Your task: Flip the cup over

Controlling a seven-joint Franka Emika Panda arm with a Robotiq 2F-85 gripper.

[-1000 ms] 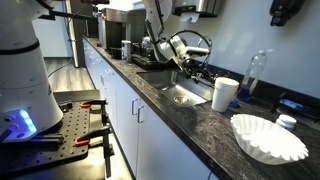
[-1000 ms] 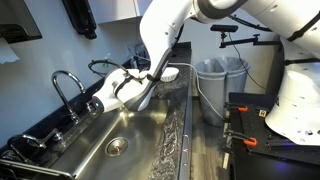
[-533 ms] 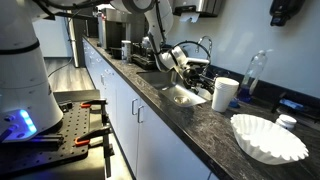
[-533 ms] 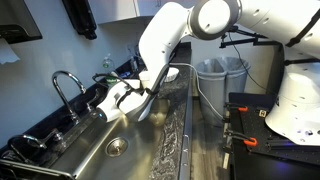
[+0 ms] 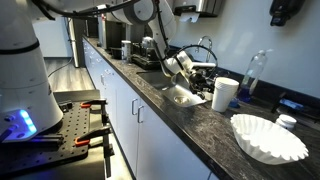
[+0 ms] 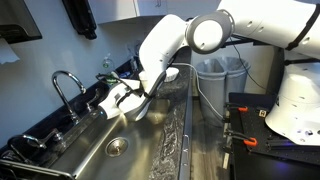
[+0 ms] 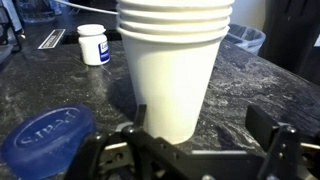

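The robot should flip the cup onto its rim, so its gripper should grab the white cup [image 7: 170,60] by its narrow sides near its base, which leaves the cup's wide rims free.
The white tapered cup [image 7: 170,60] stands upright on the dark speckled counter, wide end up, with stacked rims at its top. It also shows in an exterior view [image 5: 225,93], next to the sink. My gripper [image 7: 200,125] is open and low over the counter. The cup's base sits between the fingers, close to the left one, and I cannot tell if it touches. In the exterior views the gripper [image 5: 203,77] [image 6: 97,107] reaches over the sink towards the cup. In the exterior view with the faucet the cup shows beside the gripper.
A blue bar of soap [image 7: 45,135] lies left of the gripper. A small white jar [image 7: 93,44] stands behind it. A clear bottle [image 5: 255,72] and a fluted coffee filter [image 5: 268,137] are near the cup. The sink [image 6: 130,135] and faucet [image 6: 68,85] lie under the arm.
The gripper has moved across the sink towards the cup and come lower. The cup has not moved.
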